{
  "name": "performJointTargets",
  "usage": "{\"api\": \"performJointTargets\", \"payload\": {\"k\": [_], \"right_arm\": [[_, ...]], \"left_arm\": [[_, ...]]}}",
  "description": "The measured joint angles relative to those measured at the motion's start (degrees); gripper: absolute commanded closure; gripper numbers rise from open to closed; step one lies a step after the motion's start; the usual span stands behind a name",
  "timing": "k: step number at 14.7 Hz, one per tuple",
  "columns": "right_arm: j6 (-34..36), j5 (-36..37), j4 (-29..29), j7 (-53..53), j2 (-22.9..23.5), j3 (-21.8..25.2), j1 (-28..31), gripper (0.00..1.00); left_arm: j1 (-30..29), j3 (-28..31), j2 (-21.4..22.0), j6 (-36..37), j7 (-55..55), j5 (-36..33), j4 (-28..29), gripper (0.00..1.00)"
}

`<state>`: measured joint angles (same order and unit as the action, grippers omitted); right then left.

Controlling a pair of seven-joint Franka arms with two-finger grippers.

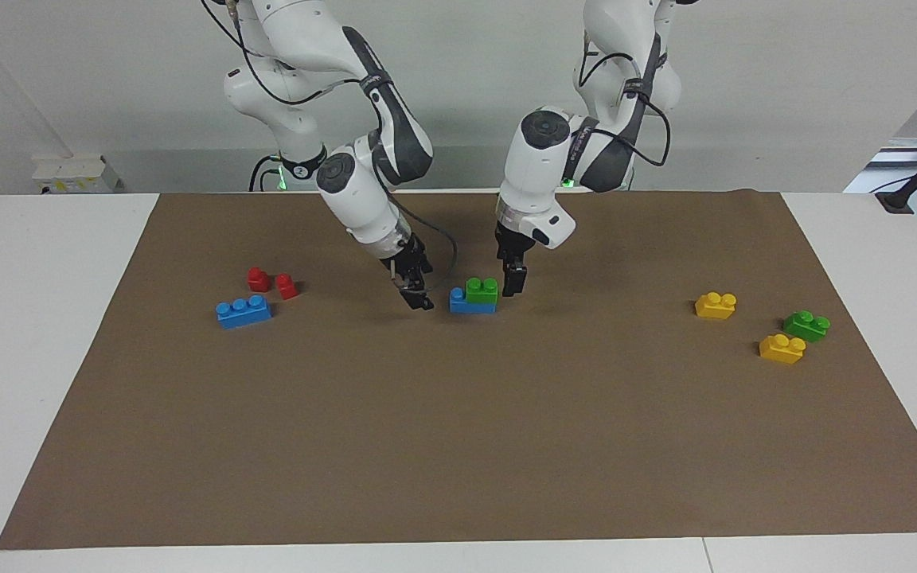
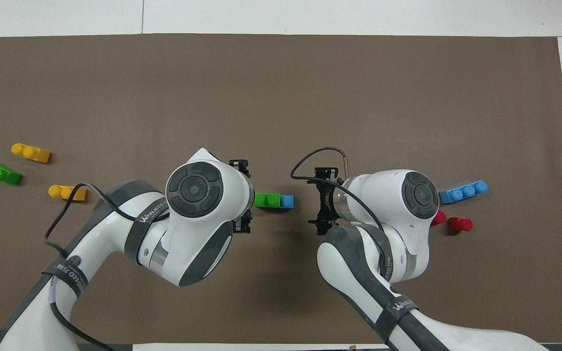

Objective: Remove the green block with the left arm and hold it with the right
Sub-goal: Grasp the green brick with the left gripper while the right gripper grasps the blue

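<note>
I will hold the blue brick by using my right gripper to grab its bare stud end point(image 2: 286, 201) next, since the green block point(image 2: 267, 199) covers most of the brick.
The green block point(image 1: 481, 290) sits on one end of a blue brick point(image 1: 467, 304) near the middle of the brown mat; both also show in the overhead view, the green block point(image 2: 267, 199) beside the blue brick's bare stud point(image 2: 287, 201). My left gripper point(image 1: 509, 275) is open and low, close beside the green block on the left arm's end, not gripping it. My right gripper point(image 1: 415, 294) is open and hangs low beside the blue brick on the right arm's end, a small gap away. In the overhead view the left wrist hides its fingertips.
A second green block point(image 1: 806, 325) and two yellow bricks point(image 1: 716, 305) point(image 1: 782, 348) lie toward the left arm's end. A blue three-stud brick point(image 1: 243, 311) and two red pieces point(image 1: 259, 278) point(image 1: 286, 286) lie toward the right arm's end.
</note>
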<state>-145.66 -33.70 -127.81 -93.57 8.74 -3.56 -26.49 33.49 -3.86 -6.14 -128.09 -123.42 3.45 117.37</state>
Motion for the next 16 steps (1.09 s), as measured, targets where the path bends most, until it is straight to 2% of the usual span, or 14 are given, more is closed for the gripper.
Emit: {"api": "performJointTargets", "payload": {"k": [9, 13, 16], "right_arm": [[-4.67, -1.39, 0.53, 0.0, 4.73, -0.03, -4.58, 0.0], [-5.1, -1.41, 1.28, 0.0, 6.16, 0.01, -4.76, 0.0], [-5.1, -1.41, 1.7, 0.0, 6.94, -0.02, -5.14, 0.0]], "left_arm": [[1.48, 0.05, -2.19, -5.37, -3.27, 0.0, 2.26, 0.0], [2.0, 0.07, -4.85, -7.2, -3.29, -0.01, 2.25, 0.0], [2.17, 0.09, -5.19, -7.3, -3.29, -0.01, 2.19, 0.0]]}}
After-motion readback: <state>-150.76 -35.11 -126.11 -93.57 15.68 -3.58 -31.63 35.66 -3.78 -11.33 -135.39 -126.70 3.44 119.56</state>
